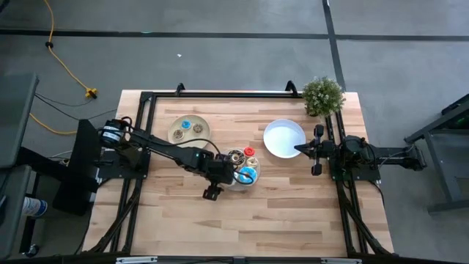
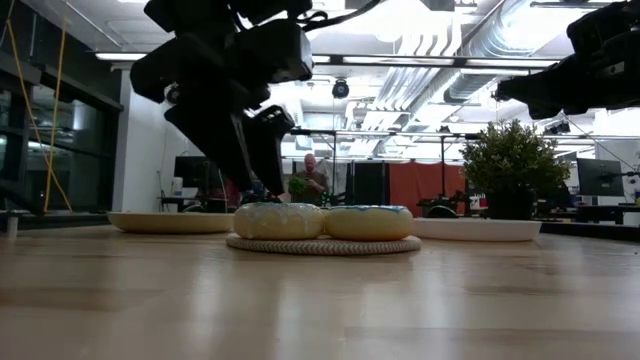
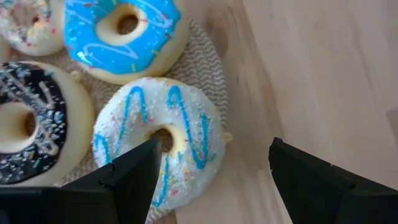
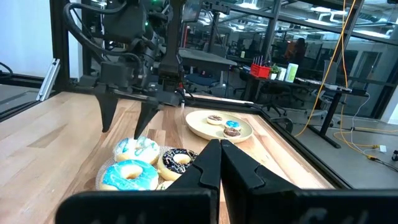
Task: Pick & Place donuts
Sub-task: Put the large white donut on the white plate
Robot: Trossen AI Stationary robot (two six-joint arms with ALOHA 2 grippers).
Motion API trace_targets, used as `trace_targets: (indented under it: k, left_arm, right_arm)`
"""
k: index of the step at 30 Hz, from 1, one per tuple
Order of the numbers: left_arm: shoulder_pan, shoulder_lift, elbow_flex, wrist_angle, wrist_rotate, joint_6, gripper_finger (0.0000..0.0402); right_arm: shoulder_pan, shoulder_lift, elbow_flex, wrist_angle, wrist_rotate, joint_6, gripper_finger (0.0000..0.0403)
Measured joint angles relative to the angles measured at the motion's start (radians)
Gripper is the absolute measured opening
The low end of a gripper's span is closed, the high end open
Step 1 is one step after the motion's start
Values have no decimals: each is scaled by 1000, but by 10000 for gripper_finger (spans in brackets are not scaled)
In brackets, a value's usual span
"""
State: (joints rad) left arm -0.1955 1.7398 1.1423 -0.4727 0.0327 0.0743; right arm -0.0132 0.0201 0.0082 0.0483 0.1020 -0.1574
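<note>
It isn't time to close yet: the fingers of my left gripper are above the striped donut's ring (image 3: 199,140), and one of them is over bare wood. My left gripper should lower first, then close on the ring.
Several iced ring donuts lie on a round woven mat (image 3: 208,68) at mid-table: a white one with blue stripes (image 3: 158,137), a blue one (image 3: 124,31), a chocolate one (image 3: 28,118) and a pale one (image 3: 25,22). My left gripper (image 3: 214,142) slants down over the mat's near edge, open. One finger stands over the striped donut's ring and the other over bare table; in the right wrist view its tips (image 4: 123,134) stand just above the donut (image 4: 137,149). My right gripper (image 4: 219,143) waits shut at the table's right side (image 1: 299,149).
A tan plate (image 1: 188,130) with three small donuts sits far left of the mat. An empty white plate (image 1: 284,138) lies to the right, in front of my right gripper. A potted plant (image 1: 322,95) stands at the far right corner. Bare wood stretches along the near edge.
</note>
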Motion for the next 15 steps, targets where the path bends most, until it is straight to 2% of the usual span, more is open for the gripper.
trace_targets:
  k: [15]
  left_arm:
    - [0, 67, -1, 43, -19, 10, 287]
  right_arm:
    - [0, 0, 0, 1, 0, 0, 0]
